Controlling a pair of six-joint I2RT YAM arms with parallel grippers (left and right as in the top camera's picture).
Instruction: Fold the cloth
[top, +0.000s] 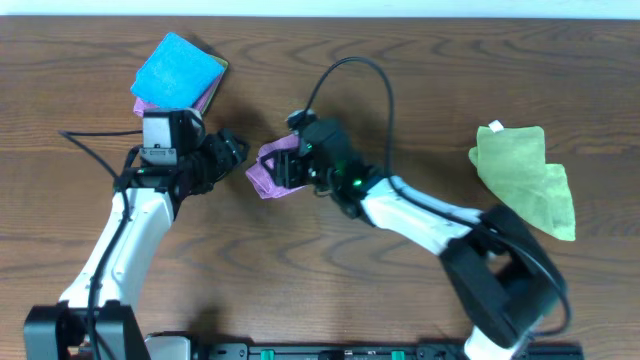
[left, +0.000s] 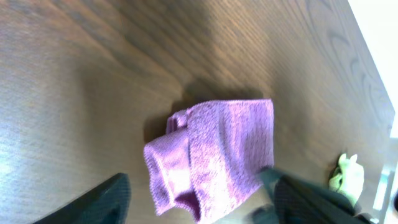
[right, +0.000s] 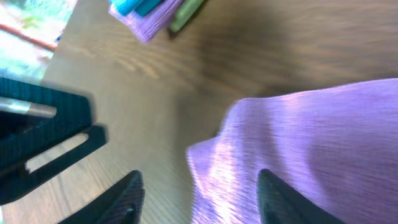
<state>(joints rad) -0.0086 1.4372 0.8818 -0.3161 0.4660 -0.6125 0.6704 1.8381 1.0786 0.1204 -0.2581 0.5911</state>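
Note:
The left gripper grips the folded lilac cloth by its near edge next, layers together, to keep it folded on the way to the stack.
The cloth is a lilac towel lying in a small folded bundle on the wooden table, between the two arms. My left gripper is just left of it and open. In the left wrist view the cloth is a folded bundle with its near edge between the spread fingers, which do not pinch it. My right gripper hangs over the bundle's right side, also open. Seen from the right wrist, the cloth fills the right half, and its edge lies between the parted fingertips.
A bright blue cloth lies on a small stack at the back left, also in the right wrist view. A lime-green cloth with a white tag lies at the right. The left arm is close by.

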